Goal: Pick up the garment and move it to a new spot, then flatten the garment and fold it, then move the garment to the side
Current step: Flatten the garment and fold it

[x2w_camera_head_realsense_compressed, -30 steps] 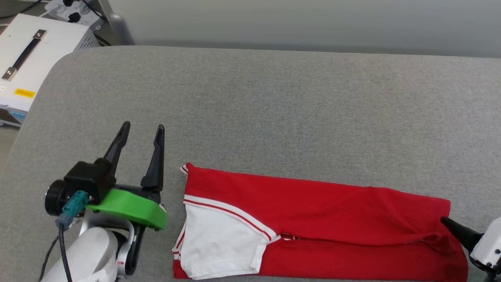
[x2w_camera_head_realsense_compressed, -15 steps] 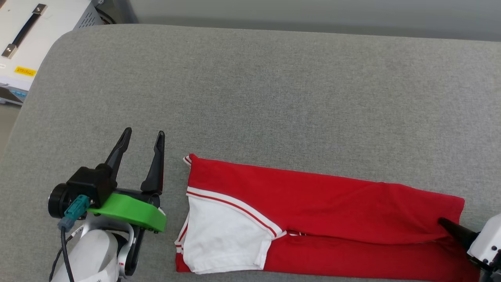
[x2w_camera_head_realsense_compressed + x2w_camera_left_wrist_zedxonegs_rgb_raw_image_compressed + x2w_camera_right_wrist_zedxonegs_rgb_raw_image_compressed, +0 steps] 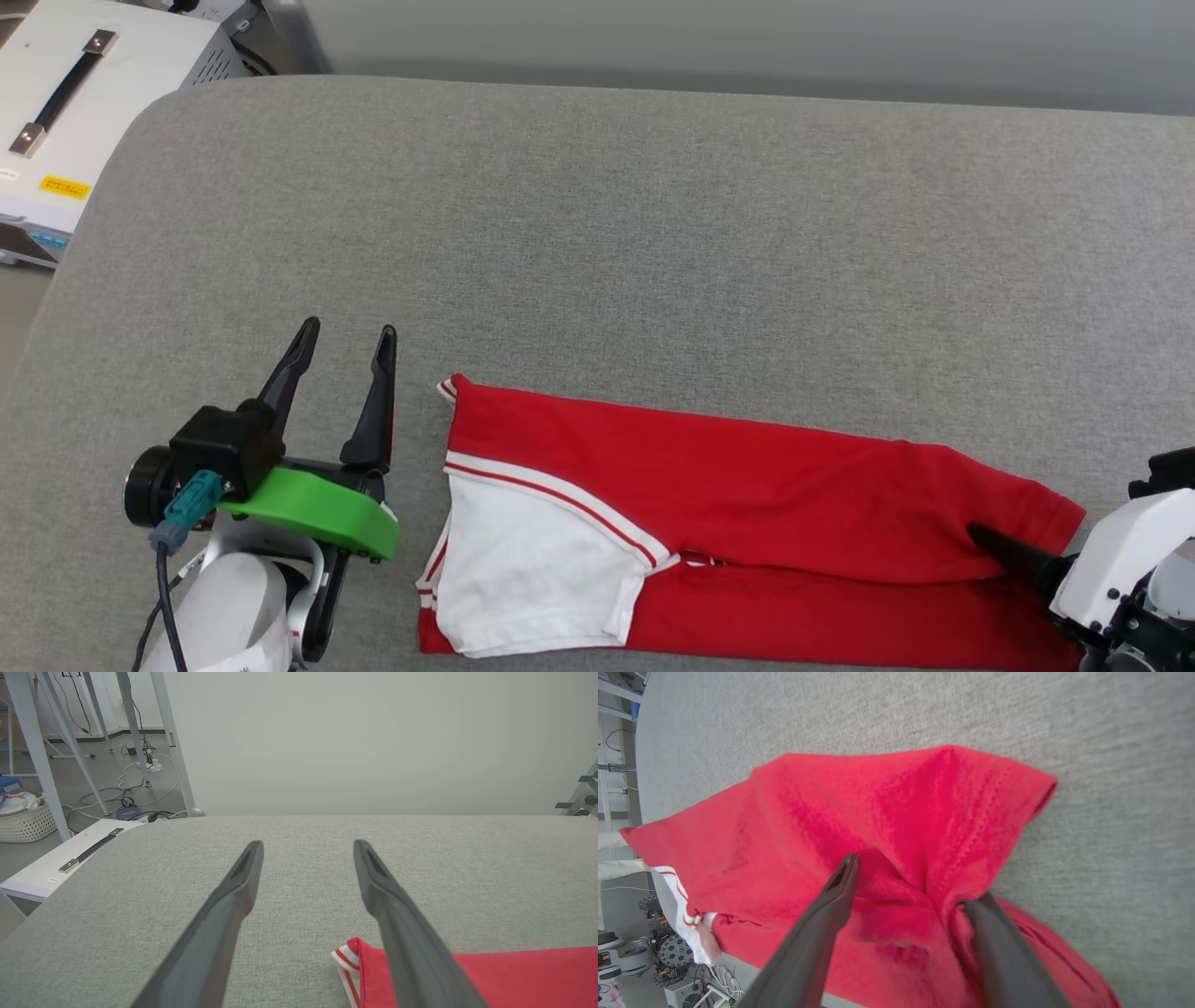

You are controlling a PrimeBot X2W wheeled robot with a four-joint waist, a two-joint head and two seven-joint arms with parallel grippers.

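My right gripper grips the garment by the bunched fold at its hem end next, since that stands up while the rest lies slack (image 3: 762, 482).
The garment (image 3: 747, 485) lies folded into a long red band near the grey table's front edge, its white sleeve (image 3: 532, 569) on top at the left end. My left gripper (image 3: 347, 327) stands open just left of that end, touching nothing; in the left wrist view its fingers (image 3: 308, 842) frame bare table, with the striped trim of the garment (image 3: 514, 975) at the lower right. My right gripper (image 3: 990, 546) is at the garment's right end. In the right wrist view it (image 3: 910, 879) is open around bunched red cloth (image 3: 878, 802): one finger on top, the other tucked under a fold.
The grey padded table (image 3: 653, 233) stretches wide behind the garment. A white case with a black handle (image 3: 65, 103) sits past its far left corner. In the left wrist view, white frame legs (image 3: 32, 751), floor cables and a wicker basket (image 3: 23, 821) stand beyond that corner.
My right gripper has pushed left into the garment's right end, rumpling that corner inward. The head camera has shifted a little. My left gripper has moved down a little.
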